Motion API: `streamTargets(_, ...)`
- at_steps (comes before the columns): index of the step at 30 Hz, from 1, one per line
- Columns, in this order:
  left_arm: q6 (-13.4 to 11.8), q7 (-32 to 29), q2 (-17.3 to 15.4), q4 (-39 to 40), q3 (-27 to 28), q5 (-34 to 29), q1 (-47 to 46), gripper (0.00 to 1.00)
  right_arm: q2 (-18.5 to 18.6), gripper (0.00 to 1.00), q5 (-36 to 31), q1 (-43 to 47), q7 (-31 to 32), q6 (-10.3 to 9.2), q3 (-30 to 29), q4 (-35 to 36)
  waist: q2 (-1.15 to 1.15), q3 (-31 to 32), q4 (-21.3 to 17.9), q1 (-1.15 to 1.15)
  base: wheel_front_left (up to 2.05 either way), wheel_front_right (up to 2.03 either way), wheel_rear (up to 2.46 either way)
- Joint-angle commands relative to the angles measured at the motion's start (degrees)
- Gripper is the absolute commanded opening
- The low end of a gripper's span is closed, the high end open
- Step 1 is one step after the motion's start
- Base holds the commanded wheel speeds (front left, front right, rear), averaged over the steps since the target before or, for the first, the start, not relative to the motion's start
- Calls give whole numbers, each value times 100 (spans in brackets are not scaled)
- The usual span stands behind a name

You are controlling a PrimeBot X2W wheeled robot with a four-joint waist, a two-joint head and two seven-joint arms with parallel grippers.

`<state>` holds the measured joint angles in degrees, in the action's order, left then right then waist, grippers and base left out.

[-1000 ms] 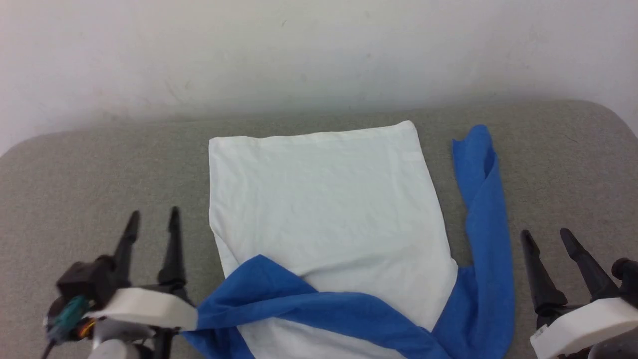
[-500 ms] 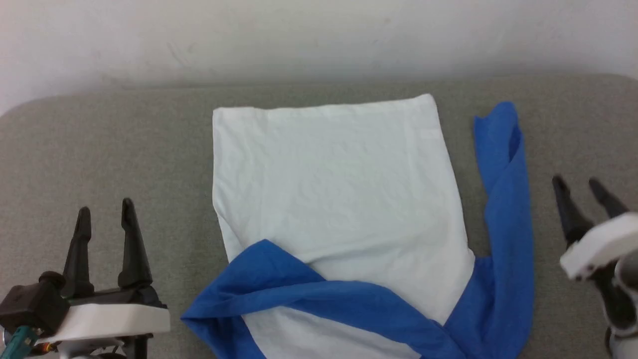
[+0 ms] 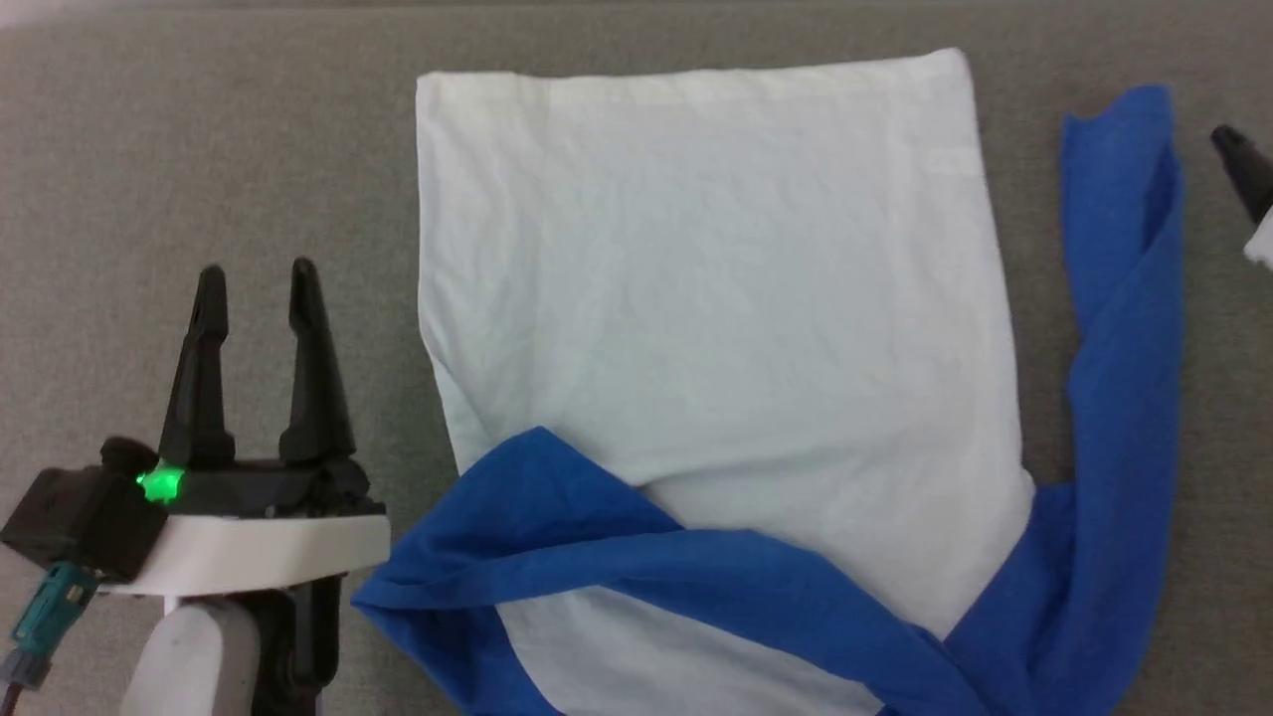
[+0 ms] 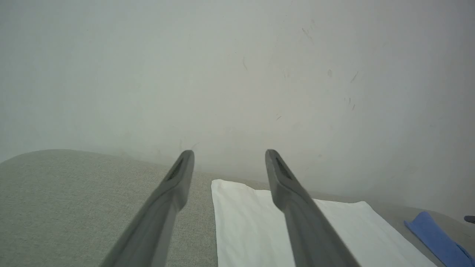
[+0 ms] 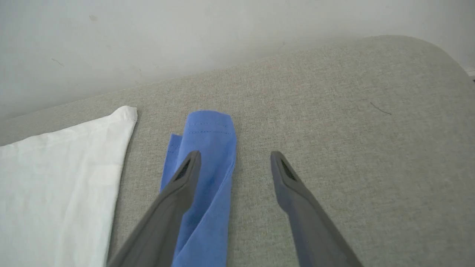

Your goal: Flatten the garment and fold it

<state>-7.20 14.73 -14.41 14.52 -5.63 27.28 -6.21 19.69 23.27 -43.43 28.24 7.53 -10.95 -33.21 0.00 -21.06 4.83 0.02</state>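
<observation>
The garment's white body (image 3: 716, 274) is spread out flat. A blue sleeve still lies out to the right of it, so my right gripper needs to grab that sleeve next and fold it across.
The garment (image 3: 716, 298) lies on a grey fabric surface, its white body spread flat. One blue sleeve (image 3: 646, 577) is folded across the near part of the body. The other blue sleeve (image 3: 1124, 298) stretches away along the right side, creased lengthwise. My left gripper (image 3: 257, 288) hovers open just left of the body's edge (image 4: 252, 222), holding nothing. My right gripper (image 5: 235, 154) is open beside the far end of the right sleeve (image 5: 207, 148), its left finger above the cloth and nothing between its fingers. One of its fingertips (image 3: 1238, 164) shows at the head view's right edge.
The grey padded surface (image 3: 199, 149) has rounded far corners (image 5: 426, 48) and ends at a pale wall (image 4: 237, 74) close behind the garment's far hem. Bare surface lies left of the garment and right of the right sleeve.
The head camera has dipped down and closer, so the whole picture shifted. My right gripper has advanced along the right sleeve to its far end. The garment lies as before.
</observation>
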Motion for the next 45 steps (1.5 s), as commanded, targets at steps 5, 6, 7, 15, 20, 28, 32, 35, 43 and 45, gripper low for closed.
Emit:
streamTargets(5,273,27,198,-5,-51,-190,-418,100,203,100,-111,-855,556,-4,222,-657,0,-905,481,-2,0,0,0)
streamTargets(6,314,27,230,-19,-51,-216,-466,100,231,100,-149,-960,609,-4,253,-748,0,-955,497,-2,0,0,0)
streamTargets(7,354,27,261,-41,-51,-241,-508,100,258,100,-193,-1050,650,-4,286,-834,0,-994,512,-2,0,0,0)
streamTargets(15,589,27,483,-314,74,-408,-594,100,300,14,-419,-1158,1804,-4,524,-1741,0,-907,499,-2,0,0,0)
streamTargets(20,659,27,547,-459,208,-483,-461,100,211,0,-451,-1075,1991,-4,595,-1621,0,-638,380,-2,0,0,0)
streamTargets(28,667,27,542,-647,378,-570,-125,100,664,0,-178,-611,488,-4,288,-419,0,44,113,-2,0,0,0)
streamTargets(32,613,24,517,-668,452,-570,138,100,1024,0,-55,-45,211,-4,-276,47,0,374,-65,-2,0,0,0)
streamTargets(35,571,-6,498,-656,490,-549,310,100,1233,0,33,471,151,-4,-814,325,0,573,-171,-2,0,0,0)
streamTargets(43,472,-110,443,-566,572,-502,610,100,1097,0,168,1945,238,-4,-2333,1148,0,912,-337,-2,0,0,0)
streamTargets(45,452,-133,431,-554,588,-489,676,100,906,0,265,2183,247,-4,-2536,1368,0,983,-354,-2,0,0,0)
